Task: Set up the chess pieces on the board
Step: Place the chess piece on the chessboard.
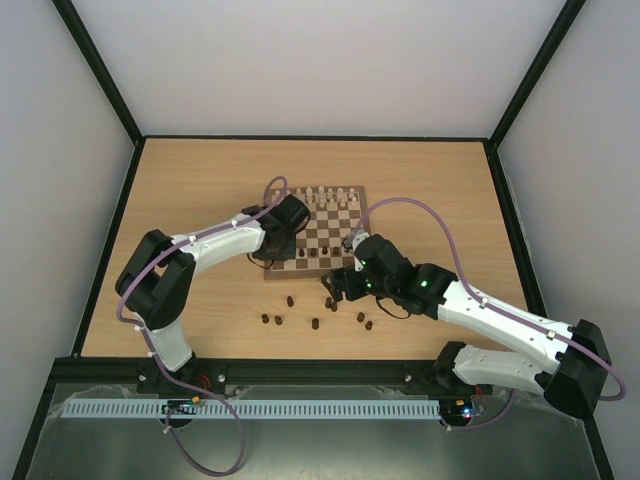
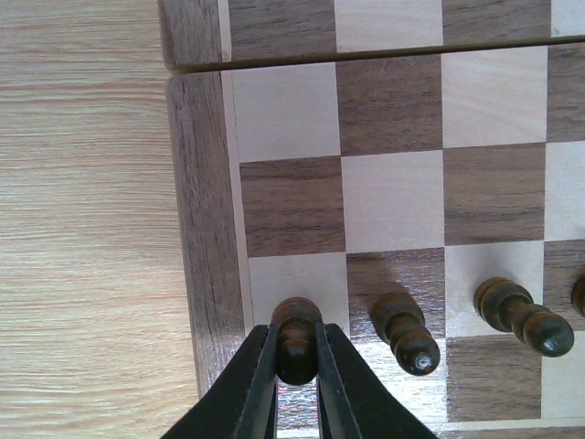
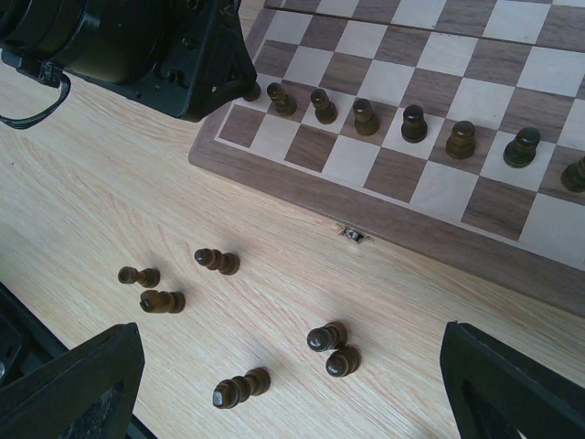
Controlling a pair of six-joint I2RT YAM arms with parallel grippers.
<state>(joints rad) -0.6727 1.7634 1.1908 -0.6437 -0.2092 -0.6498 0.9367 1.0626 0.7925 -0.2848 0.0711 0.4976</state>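
The dark pawn's base is within the leftmost light square and the pawn would stand upright, so it is time for my left gripper to open now.
The board (image 1: 300,275) lies mid-table. My left gripper (image 1: 272,250) is at its near-left corner, shut on a dark pawn (image 2: 297,334) held upright over the leftmost light square of the pawn row; I cannot tell whether its base touches. More dark pawns (image 2: 402,329) stand beside it in that row (image 3: 413,123). My right gripper (image 3: 292,402) is open and empty, above several loose dark pieces (image 3: 327,337) on the table in front of the board (image 3: 411,229). In the top view it (image 1: 340,285) hovers near the board's front edge.
Cream-white chessmen (image 1: 320,192) line the board's far edge. Loose dark pieces (image 1: 278,321) stand scattered on the table in front of the board, all upright (image 3: 239,388). The left arm's body (image 3: 164,55) hangs over the board's near-left corner.
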